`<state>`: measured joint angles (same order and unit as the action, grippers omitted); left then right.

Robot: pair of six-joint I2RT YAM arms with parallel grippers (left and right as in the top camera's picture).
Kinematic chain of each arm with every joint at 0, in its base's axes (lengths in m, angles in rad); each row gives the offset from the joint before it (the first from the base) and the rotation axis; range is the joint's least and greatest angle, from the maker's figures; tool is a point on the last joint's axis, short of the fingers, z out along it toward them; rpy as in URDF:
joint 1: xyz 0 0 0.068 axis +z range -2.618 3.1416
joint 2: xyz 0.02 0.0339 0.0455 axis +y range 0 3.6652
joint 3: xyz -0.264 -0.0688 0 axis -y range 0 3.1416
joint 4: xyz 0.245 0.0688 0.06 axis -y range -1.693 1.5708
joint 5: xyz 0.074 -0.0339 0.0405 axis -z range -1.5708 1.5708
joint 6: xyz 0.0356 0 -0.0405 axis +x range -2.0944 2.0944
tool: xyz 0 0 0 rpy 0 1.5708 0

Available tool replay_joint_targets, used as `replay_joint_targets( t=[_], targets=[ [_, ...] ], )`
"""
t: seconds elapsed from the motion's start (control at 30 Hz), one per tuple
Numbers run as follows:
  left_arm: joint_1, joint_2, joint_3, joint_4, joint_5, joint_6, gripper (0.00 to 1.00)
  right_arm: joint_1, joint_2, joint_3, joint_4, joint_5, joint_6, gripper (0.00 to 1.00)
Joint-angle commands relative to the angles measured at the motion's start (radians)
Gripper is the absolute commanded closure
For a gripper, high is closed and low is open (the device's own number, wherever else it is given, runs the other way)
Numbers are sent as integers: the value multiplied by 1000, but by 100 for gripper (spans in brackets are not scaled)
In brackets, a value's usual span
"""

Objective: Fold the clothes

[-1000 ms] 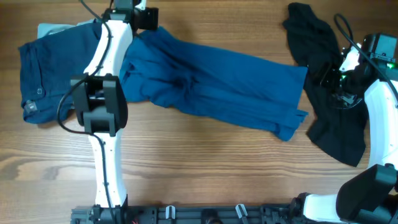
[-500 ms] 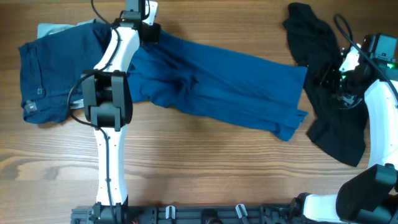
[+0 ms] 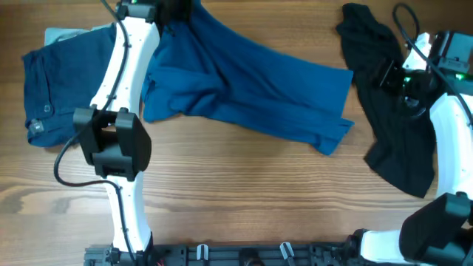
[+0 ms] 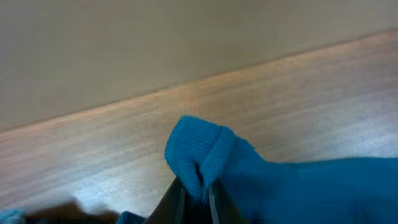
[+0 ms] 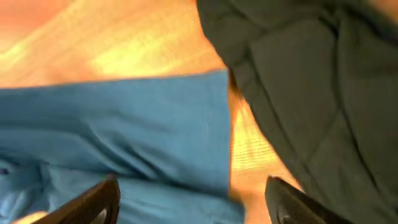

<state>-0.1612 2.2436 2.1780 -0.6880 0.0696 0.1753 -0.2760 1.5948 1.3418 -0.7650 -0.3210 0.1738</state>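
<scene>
My right gripper next needs to grab the blue garment's far corner beside the black garment (image 3: 403, 159), so both grippers can fold its far edge over.
A long blue garment (image 3: 251, 89) lies slantwise across the middle of the table. At the table's far edge my left gripper (image 3: 177, 11) is shut on its upper left corner. In the left wrist view a bunched fold of the blue garment (image 4: 205, 152) is pinched between the narrow jaws of the left gripper (image 4: 194, 191) and lifted off the wood. My right gripper (image 5: 193, 199) stands open above the blue garment's right end (image 5: 124, 124), with nothing between its fingers. In the overhead view the right gripper (image 3: 386, 80) hovers over a crumpled black garment (image 3: 403, 159).
Dark navy trousers (image 3: 59, 89) lie folded at the far left on a pale cloth (image 3: 59, 33). The black garment (image 5: 311, 74) fills the right side of the right wrist view. The left arm (image 3: 122, 81) stretches over the blue garment's left part.
The left gripper has shut on the blue garment's corner and drawn it toward the far edge. The garment's right end slid a little left. The right arm shifted slightly.
</scene>
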Motion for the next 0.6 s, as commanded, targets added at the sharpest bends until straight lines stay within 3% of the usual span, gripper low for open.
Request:
replay_joint_targets(
  t=[0.0, 0.17, 0.33, 0.4, 0.57],
  targets=[
    [-16, -9, 8, -18, -3, 1, 92, 18, 119, 7, 73, -1, -25, 27],
    [-21, -9, 8, -43, -3, 1, 94, 55, 340, 7, 203, 48, -31, 34],
    [-21, -6, 8, -73, -3, 1, 96, 89, 411, 7, 308, 60, -31, 40],
    [-21, -5, 8, -77, -3, 1, 96, 109, 427, 7, 332, 108, 16, 47],
    [-21, -5, 8, -103, -19, 1, 96, 161, 457, 7, 401, 207, 119, 51]
  ],
)
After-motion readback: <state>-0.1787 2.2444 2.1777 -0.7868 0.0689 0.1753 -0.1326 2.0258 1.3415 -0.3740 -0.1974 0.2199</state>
